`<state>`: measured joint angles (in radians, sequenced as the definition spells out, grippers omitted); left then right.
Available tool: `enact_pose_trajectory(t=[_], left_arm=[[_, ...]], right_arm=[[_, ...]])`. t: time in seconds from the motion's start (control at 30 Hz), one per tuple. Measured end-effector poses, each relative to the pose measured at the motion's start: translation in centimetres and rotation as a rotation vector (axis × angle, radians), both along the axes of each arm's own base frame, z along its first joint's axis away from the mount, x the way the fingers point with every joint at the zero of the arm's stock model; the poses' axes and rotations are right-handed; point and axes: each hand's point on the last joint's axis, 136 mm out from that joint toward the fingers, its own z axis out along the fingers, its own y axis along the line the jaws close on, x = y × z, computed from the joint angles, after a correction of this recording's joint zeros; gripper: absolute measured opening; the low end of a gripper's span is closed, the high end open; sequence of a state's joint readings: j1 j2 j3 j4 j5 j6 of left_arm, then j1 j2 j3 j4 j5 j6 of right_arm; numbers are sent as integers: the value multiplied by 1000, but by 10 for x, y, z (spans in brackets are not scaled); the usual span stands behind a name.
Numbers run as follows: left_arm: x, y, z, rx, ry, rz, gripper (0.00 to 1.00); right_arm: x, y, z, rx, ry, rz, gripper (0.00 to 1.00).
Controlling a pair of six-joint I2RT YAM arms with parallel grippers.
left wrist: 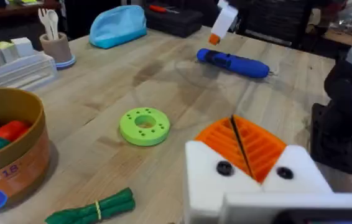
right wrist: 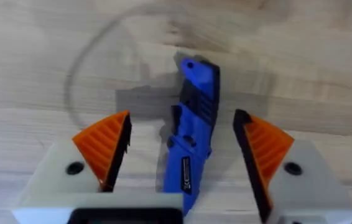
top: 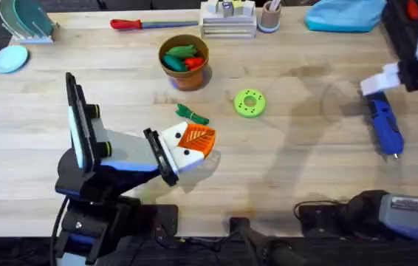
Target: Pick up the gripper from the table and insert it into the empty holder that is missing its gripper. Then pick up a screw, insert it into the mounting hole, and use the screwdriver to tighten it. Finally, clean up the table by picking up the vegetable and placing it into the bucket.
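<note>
The blue screwdriver lies between the open fingers of my right gripper, so my right gripper will pick it up by its rear end (top: 377, 103) (right wrist: 199, 87) next.
The blue screwdriver (top: 385, 127) (left wrist: 233, 63) lies on the table at the right. My right gripper (top: 379, 83) (right wrist: 182, 118) hovers over its far end, open, with one orange pad on each side of the blue body (right wrist: 191, 143). My left gripper (top: 194, 144) (left wrist: 244, 146) is shut near the table's middle, its orange pads pressed together with nothing visible between them. The dark green vegetable (top: 192, 114) (left wrist: 95, 208) lies just beyond it. The orange bucket (top: 184, 60) (left wrist: 8, 149) holds toy vegetables. The loose gripper, the holder and the screw are out of view.
A lime-green disc (top: 249, 103) (left wrist: 143, 126) lies right of the vegetable. Along the far edge are a red-handled tool (top: 142, 24), a white organiser (top: 227, 18), a beige cup (top: 269, 16) and a blue pouch (top: 342, 13). A dish rack (top: 24, 18) stands at the far left.
</note>
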<state>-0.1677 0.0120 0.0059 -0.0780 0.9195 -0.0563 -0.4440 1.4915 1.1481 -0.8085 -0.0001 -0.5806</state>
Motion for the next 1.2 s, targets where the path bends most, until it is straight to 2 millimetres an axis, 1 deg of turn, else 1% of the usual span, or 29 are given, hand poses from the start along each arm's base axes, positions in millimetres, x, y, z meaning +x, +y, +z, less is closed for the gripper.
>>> enact_pose_trajectory(t=[0.17,0.23,0.3,0.67,0.9,0.97,1.03,1.1,1.2], left_arm=[[0,0,0,0,0,0,15],[0,0,0,0,0,0,15],[0,0,0,0,0,0,15],[0,0,0,0,0,0,15],[0,0,0,0,0,0,15],[0,0,0,0,0,0,15],[0,0,0,0,0,0,15],[0,0,0,0,0,0,15],[0,0,0,0,0,0,15]], right_arm=[[-2,-8,-43,39,119,-10,994],[-3,-8,-56,54,154,-7,994],[-4,-9,-65,56,180,-8,994],[-11,-22,-79,72,213,-47,994],[-12,-26,-82,75,214,-59,984],[-11,-25,-83,79,213,-55,940],[-11,-24,-84,88,214,-52,870],[-10,-24,-84,89,210,-52,763],[-10,-24,-84,89,209,-52,643]])
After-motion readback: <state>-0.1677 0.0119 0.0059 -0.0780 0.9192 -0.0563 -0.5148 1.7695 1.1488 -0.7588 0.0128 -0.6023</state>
